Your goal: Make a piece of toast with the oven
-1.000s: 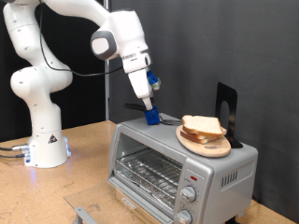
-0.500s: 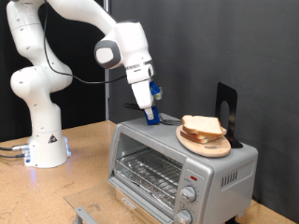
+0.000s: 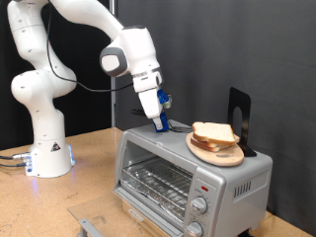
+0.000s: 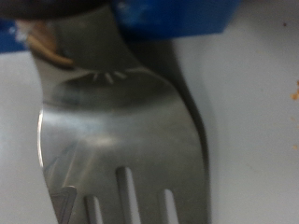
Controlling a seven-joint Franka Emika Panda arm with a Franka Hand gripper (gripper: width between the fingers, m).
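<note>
My blue fingers reach down around the fork's neck (image 4: pixel 79 42) at the oven top, so it is time to close on the fork (image 4: pixel 121 121) now; closing would catch it.
My gripper (image 3: pixel 158 123), with blue fingertips (image 4: pixel 177 17), points down at the top of the silver-grey oven (image 3: pixel 237 183), near its back edge on the exterior view's left. In the wrist view a metal fork (image 4: pixel 121 121) fills the picture. Its neck runs in between the blue fingers and its tines point away over the pale oven top. In the exterior view the fork (image 3: pixel 178 126) shows as a dark thin shape on the oven top beside the fingers. The wire rack (image 3: pixel 158 180) shows through the oven's front and looks bare. No single piece of toast is in view.
A round wooden board with stacked bread slices (image 3: pixel 215 138) sits on the oven top, to the right of the gripper. A black upright stand (image 3: pixel 239 114) is behind it. The oven's knobs (image 3: pixel 200 205) face front. The robot base (image 3: pixel 47 153) stands on the wooden table at left.
The wrist has come down a little, and the hand leans the same way. The fingertips stay at about the same spot on the oven top.
</note>
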